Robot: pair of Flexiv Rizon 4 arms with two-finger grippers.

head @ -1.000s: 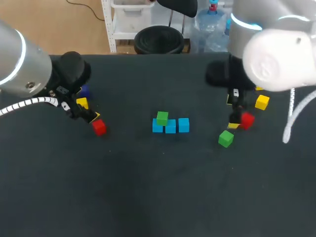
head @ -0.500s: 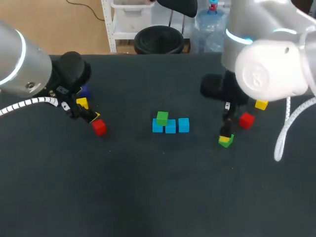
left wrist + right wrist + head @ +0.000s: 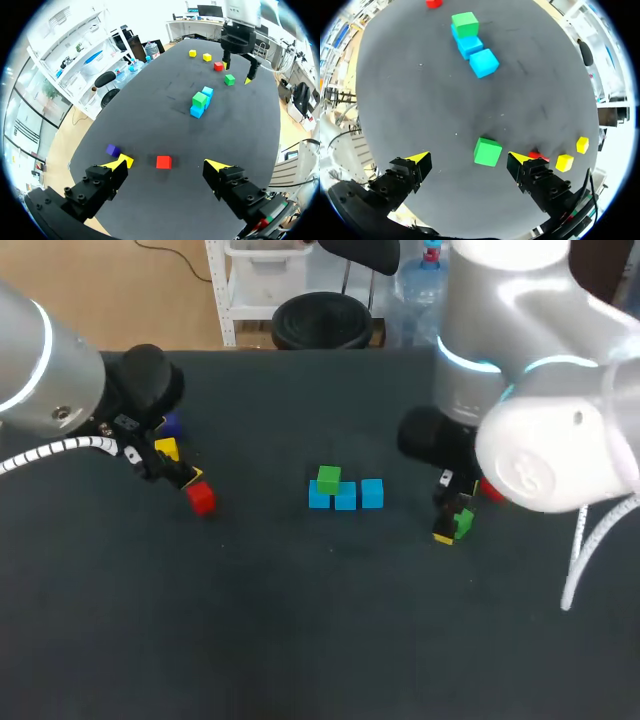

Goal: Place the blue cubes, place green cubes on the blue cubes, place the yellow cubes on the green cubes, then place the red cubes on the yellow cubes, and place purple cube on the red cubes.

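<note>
My right gripper needs to grab the loose green cube by two opposite sides next. Its flat bottom then stays free to go on the bare blue cube [image 3: 372, 493] [image 3: 484, 63].
Three blue cubes [image 3: 346, 497] sit in a row mid-table, also seen in the right wrist view [image 3: 484, 62]. One green cube [image 3: 328, 478] rests across the leftmost two of them. A loose green cube [image 3: 463, 523] lies to their right. My right gripper [image 3: 452, 525] hangs open over it, and in its own view the cube [image 3: 487, 151] lies between the spread fingers, untouched. My left gripper [image 3: 175, 473] is open at the far left, with a red cube [image 3: 163, 162] on the table between and ahead of its fingers. A yellow cube [image 3: 166, 448] and a purple cube [image 3: 113, 150] lie beside it.
Another red cube [image 3: 538, 156] and two yellow cubes [image 3: 564, 162] lie just past the right gripper's finger, mostly hidden by the right arm in the head view. The table's far edge [image 3: 300, 350] runs behind the cubes.
My right arm has swung left and toward the front, from beside the right-hand red cube to over the loose green cube. The left arm has stayed still.
</note>
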